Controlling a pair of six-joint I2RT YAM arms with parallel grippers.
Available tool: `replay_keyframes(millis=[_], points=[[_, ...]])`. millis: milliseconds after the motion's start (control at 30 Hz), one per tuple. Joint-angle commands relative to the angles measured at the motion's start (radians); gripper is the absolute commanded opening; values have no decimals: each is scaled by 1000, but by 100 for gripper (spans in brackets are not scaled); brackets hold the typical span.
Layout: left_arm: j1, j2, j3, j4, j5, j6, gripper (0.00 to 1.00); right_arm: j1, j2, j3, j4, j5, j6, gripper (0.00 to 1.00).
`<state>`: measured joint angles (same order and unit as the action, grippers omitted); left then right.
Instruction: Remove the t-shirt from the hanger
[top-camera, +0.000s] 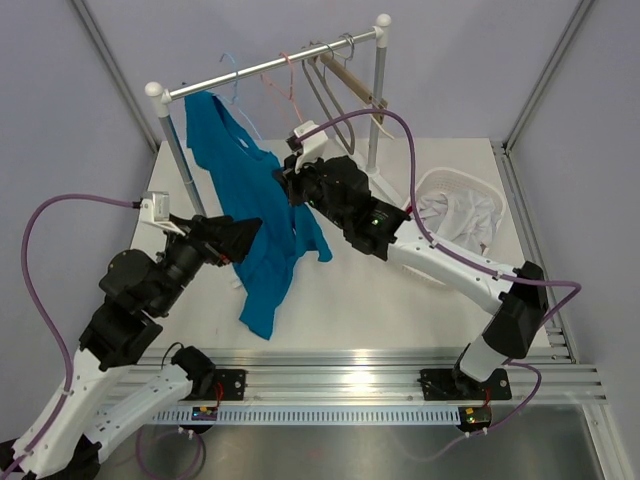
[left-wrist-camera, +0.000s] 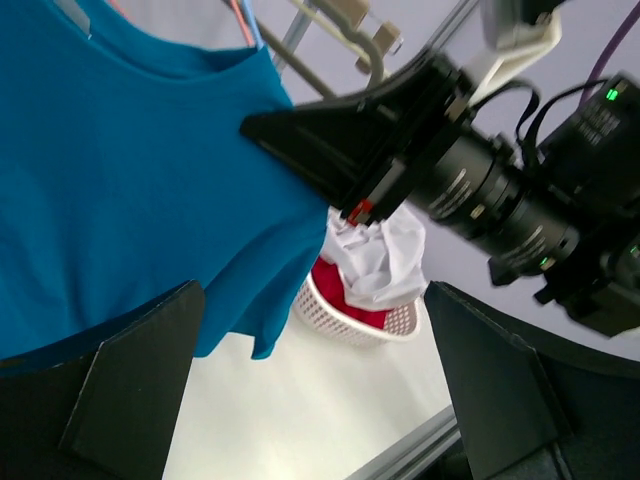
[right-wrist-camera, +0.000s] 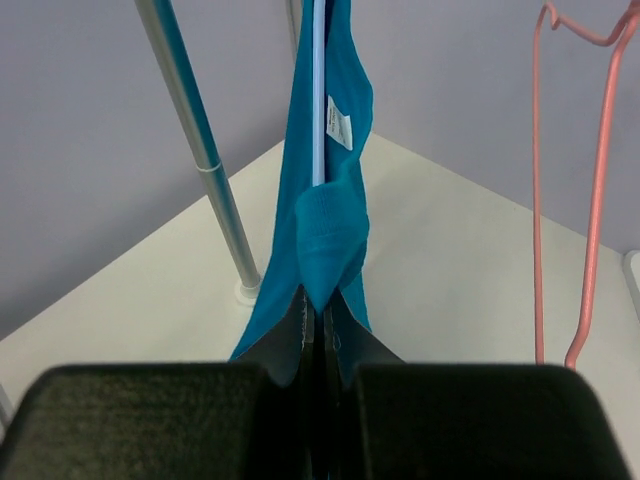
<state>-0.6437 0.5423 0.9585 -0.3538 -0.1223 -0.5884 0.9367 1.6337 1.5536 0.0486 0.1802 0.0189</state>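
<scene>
The robot next needs to grab the light blue hanger by its arm (top-camera: 242, 112) beside the hanger's hook with its left gripper, which leaves hook and t-shirt free for removal.
A blue t-shirt (top-camera: 258, 235) hangs from a light blue hanger (top-camera: 236, 88) on the rail of a clothes rack. My right gripper (top-camera: 287, 180) is at the shirt's right shoulder. The right wrist view shows this gripper (right-wrist-camera: 322, 305) shut on a pinched fold of the blue t-shirt (right-wrist-camera: 325, 225), with the hanger (right-wrist-camera: 318, 90) edge-on above it. My left gripper (top-camera: 246, 240) is open beside the shirt's lower left part. In the left wrist view its jaws (left-wrist-camera: 312, 330) stand wide with nothing between them, the t-shirt (left-wrist-camera: 130, 180) lies upper left, and the right gripper (left-wrist-camera: 262, 128) touches the cloth.
A white basket (top-camera: 432, 182) with white and red clothes stands at the right, also visible as the basket (left-wrist-camera: 345, 322) in the left wrist view. A pink hanger (right-wrist-camera: 594, 180), grey hangers and a wooden hanger (top-camera: 348, 82) hang on the rail (top-camera: 270, 70). The rack's left pole (right-wrist-camera: 205, 160) stands close by.
</scene>
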Motion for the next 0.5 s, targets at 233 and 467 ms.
replay_keyframes(millis=[233, 467], points=[[6, 217, 157, 174, -34, -76, 95, 97, -193, -284, 206, 125, 52, 0], [6, 343, 169, 226, -46, -105, 87, 198, -326, -421, 185, 221, 62, 0]])
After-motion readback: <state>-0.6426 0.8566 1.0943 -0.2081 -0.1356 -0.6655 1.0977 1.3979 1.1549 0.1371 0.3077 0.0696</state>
